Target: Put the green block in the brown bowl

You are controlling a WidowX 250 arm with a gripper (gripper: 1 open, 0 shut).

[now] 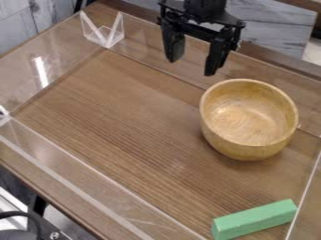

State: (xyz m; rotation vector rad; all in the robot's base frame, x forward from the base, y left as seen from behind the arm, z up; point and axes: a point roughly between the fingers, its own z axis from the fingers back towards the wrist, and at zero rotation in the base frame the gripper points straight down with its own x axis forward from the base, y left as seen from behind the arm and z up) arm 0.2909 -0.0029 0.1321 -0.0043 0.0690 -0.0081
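I need to move the green block across the table, away from the brown bowl (250, 117), so next my gripper has to pick up the block by its middle (253, 220).
The green block (254, 221), a small matte green bar, lies flat on the wooden table near the front right edge. The brown bowl (250, 117) stands upright at the right of the table, round, light wood with visible grain, and nothing shows inside it. My black gripper (192, 53) hangs at the back centre, pointing down, above the tabletop and to the upper left of the bowl. Its fingers (215, 58) stand apart and hold nothing. The block is far from the gripper, on the near side of the bowl.
Low clear plastic walls (56, 52) ring the wooden tabletop (113, 122). A clear folded plastic piece (103, 31) stands at the back left. The table's front edge runs diagonally at lower left, with dark equipment below it.
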